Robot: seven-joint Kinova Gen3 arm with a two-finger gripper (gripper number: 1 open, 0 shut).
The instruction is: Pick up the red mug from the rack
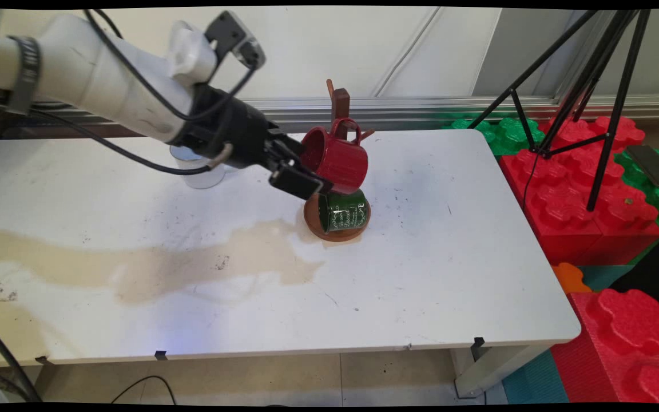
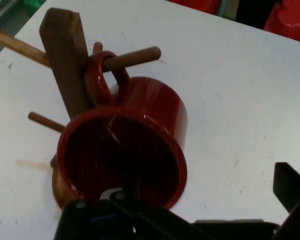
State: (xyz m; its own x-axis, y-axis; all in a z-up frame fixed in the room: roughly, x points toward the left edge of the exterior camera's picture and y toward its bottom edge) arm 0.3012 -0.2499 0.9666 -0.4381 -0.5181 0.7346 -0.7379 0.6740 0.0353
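My gripper grips the red mug by its rim [image 2: 178, 186] next, leaving the red mug's handle [image 2: 95, 80] free to slide off the peg.
A red mug [image 1: 335, 157] hangs by its handle on an upper peg [image 2: 135, 56] of a wooden mug tree [image 1: 340, 103], its mouth turned toward my gripper. In the hand view the red mug [image 2: 125, 150] fills the middle, beside the dark post [image 2: 65, 55]. My gripper [image 1: 301, 163] is open at the mug's rim: one finger sits low by the mouth and the other stands well off to the side [image 2: 290, 182]. A green mug [image 1: 344, 212] with white lettering hangs lower down, just above the tree's round base [image 1: 335, 233].
A clear cup [image 1: 201, 174] stands behind the arm at the back left. The arm's tan shadow [image 1: 192, 257] runs across the table's left half. Off the right edge are a black tripod [image 1: 581, 86] and red and green foam blocks [image 1: 581, 194].
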